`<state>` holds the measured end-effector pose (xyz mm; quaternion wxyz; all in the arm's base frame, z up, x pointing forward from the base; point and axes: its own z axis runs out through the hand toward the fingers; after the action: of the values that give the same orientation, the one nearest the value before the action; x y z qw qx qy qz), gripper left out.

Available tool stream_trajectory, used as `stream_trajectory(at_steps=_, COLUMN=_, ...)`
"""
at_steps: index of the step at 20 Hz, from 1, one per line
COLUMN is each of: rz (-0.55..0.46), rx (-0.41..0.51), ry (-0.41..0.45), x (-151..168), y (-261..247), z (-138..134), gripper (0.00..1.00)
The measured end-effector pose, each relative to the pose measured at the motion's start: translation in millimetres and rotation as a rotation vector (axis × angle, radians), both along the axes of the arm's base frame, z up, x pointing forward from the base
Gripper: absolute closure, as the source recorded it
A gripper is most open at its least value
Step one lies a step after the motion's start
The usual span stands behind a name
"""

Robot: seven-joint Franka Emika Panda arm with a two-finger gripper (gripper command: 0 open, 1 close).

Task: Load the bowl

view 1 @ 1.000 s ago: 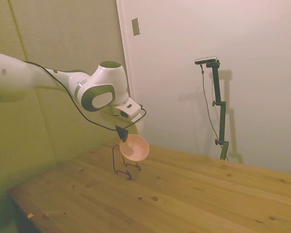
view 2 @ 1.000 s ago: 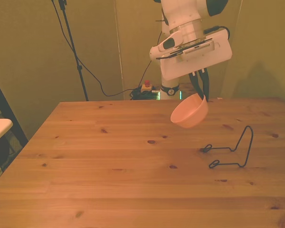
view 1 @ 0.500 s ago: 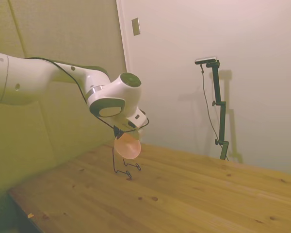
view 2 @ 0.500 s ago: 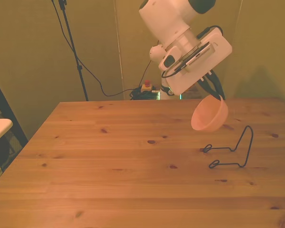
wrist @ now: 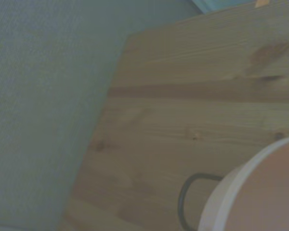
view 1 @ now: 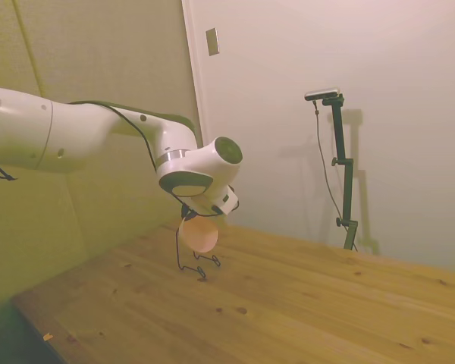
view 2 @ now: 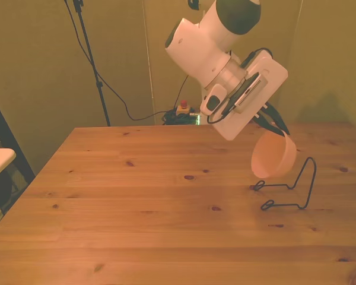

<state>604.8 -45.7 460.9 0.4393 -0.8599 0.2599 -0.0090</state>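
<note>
The pink bowl (view 1: pixel 199 234) is hanging above the wire rack's low feet (view 1: pixel 201 271) in the side view. The bowl would drop if the robot opened its gripper now, so the gripper should keep holding it and lower it about 8 cm first, then let go.
The pale pink-peach bowl (view 2: pixel 274 155) hangs tipped almost on its side, held by its rim in my gripper (view 2: pixel 277 126), which is shut on it. It is in the air just above the low feet of the thin dark wire rack (view 2: pixel 291 187) on the table's far right in the front view. From the side, the bowl (view 1: pixel 199 233) shows in front of the rack (view 1: pixel 192 258), under my wrist. In the wrist view the bowl's rim (wrist: pixel 241 192) fills one corner, with a loop of the rack (wrist: pixel 189 188) beside it.
The wooden table (view 2: pixel 136 202) spreads out toward the front view's left. A dark stand with cables (view 2: pixel 89 56) rises behind the table's far left corner. Walls close in beyond the table edge near the rack (wrist: pixel 48 110).
The arm has swung toward the front view's right and lowered, carrying the bowl. The bowl has tipped from mouth-up to nearly on its side, now over the rack.
</note>
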Motion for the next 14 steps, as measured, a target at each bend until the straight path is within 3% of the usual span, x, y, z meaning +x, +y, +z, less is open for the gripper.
stream_trajectory(at_steps=14, rz=-0.003, rx=0.117, ry=-0.031, x=6, y=15, z=-42, gripper=1.0)
